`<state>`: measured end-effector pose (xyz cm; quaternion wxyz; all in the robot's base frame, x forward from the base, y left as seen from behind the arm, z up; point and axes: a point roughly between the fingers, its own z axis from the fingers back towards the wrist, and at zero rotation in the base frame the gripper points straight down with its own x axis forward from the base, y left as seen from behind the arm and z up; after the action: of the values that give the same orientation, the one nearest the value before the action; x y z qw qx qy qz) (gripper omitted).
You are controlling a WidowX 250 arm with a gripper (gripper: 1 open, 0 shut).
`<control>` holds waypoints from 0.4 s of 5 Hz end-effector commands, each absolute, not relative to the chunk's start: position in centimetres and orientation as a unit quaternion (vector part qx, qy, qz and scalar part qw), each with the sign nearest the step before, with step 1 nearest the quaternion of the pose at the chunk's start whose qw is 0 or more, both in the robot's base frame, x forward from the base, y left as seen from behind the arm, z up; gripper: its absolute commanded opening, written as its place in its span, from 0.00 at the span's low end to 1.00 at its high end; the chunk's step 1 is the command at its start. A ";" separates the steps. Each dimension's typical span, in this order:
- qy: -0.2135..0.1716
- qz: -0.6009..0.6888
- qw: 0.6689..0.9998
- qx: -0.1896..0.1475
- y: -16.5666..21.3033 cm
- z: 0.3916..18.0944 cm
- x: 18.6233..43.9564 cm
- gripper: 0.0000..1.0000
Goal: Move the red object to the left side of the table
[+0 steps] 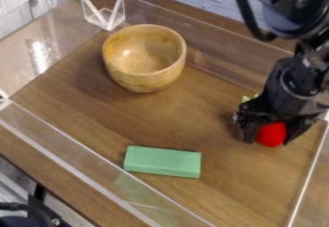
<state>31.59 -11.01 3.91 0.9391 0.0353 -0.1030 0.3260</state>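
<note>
My gripper grabs the red object by its rounded body (271,135) next, to move it to the left side.
The red object (271,133), a small strawberry-shaped toy, sits low on the right side of the table (193,106), near the right plastic wall. My gripper (272,127) reaches down over it from the upper right. Its dark fingers (243,125) stand on either side of the toy, spread a little wider than it, so the gripper looks open around it. The toy's top is hidden by the gripper body.
A wooden bowl (144,57) stands at the back left. A flat green block (164,161) lies near the front edge. A clear folded piece (102,12) sits at the far back left corner. Low clear walls border the tabletop.
</note>
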 end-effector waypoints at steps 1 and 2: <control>-0.136 0.342 0.930 0.000 -11.2 7.6 33.6 1.00; -0.133 0.345 0.929 0.000 -11.4 7.9 33.3 0.00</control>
<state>32.31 -11.10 5.10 0.9340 0.0281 -0.1008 0.3417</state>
